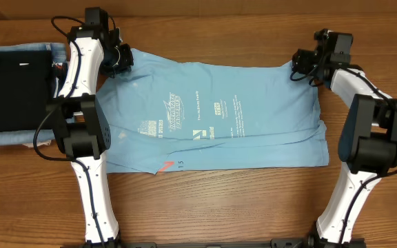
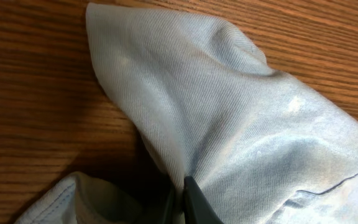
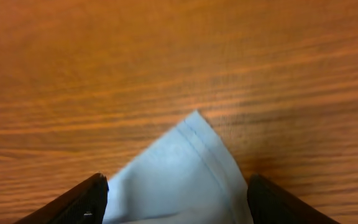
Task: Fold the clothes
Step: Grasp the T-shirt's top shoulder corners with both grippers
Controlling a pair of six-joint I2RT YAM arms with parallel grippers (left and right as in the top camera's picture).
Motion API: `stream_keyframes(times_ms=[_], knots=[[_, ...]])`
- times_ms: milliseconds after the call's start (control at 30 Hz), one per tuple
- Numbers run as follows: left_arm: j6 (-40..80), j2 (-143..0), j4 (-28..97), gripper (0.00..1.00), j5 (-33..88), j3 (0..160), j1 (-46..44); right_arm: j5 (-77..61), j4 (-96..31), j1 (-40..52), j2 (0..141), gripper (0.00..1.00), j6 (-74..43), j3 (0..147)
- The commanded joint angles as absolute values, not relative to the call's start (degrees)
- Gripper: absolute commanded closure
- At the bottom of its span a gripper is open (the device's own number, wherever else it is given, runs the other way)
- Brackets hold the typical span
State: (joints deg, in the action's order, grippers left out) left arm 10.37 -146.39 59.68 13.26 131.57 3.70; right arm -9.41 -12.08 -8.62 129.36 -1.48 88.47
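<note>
My right gripper needs to fold the T-shirt's far edge evenly over, so next it should grab the T-shirt's hemmed far corner (image 1: 298,69) (image 3: 186,174), opposite my left gripper's corner.
The clothes, a light sky-blue T-shirt (image 1: 212,117), lie spread flat across the middle of the table, with pale lettering on top and a small coral mark near the front hem. My left gripper (image 1: 119,60) is at the shirt's far left corner. In the left wrist view it (image 2: 180,190) is shut on a pinched ridge of the blue fabric (image 2: 229,118). Over at the far right corner is my right gripper (image 1: 303,65). It (image 3: 176,196) stands open in the right wrist view, and the hemmed corner of the shirt (image 3: 185,168) lies between its fingers (image 3: 92,199) without being clamped.
A folded black garment (image 1: 16,93) sits on a folded denim-blue one (image 1: 9,138) at the left edge, close beside my left arm. Bare wooden table (image 1: 212,207) runs along the front, and a narrower strip lies behind the shirt.
</note>
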Motion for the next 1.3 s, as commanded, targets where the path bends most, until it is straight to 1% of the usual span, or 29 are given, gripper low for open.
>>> stream_keyframes(times_ms=[0,233,333,367,500,733,900,1033,1100,1200,1267], knots=[[10.74,-147.24,59.79,0.93,12.91,132.84,2.59,-8.99,-12.43,-8.6,130.89,0.24,-1.65,89.95],[10.72,-147.24,59.77,0.93,12.93,132.84,1.76,-5.21,-18.09,-8.19,131.83,0.25,0.71,93.17],[10.72,-147.24,59.81,0.93,12.91,132.84,1.74,-1.48,-17.98,-7.09,131.83,0.3,2.39,93.69],[10.72,-147.24,59.83,0.93,12.91,132.86,1.74,-1.32,-17.96,-6.76,131.83,0.3,3.33,93.73],[10.72,-147.24,59.99,0.93,12.91,132.84,1.74,-1.15,-17.76,-6.26,131.87,0.36,3.09,93.71],[10.7,-147.24,60.1,0.93,12.91,132.84,1.74,-1.17,-15.29,-6.26,132.14,0.37,3.01,93.71],[10.72,-147.24,60.2,0.93,12.91,132.86,1.74,-1.13,-14.15,-6.26,133.29,0.34,3.01,93.71],[10.72,-147.24,60.25,0.93,12.91,132.84,1.74,-1.1,-13.54,-6.26,134.69,0.36,1.74,93.71],[10.7,-147.24,60.36,0.93,12.91,132.84,1.74,-1.15,-13.58,-6.26,135.5,0.4,1.26,93.71],[10.7,-147.24,60.47,0.92,12.91,132.84,1.74,-1.08,-13.63,-6.26,135.94,0.6,0.75,93.71],[10.7,-147.24,60.64,0.92,12.91,132.84,1.76,-1.08,-13.5,-6.26,135.94,0.67,0.08,93.73]])
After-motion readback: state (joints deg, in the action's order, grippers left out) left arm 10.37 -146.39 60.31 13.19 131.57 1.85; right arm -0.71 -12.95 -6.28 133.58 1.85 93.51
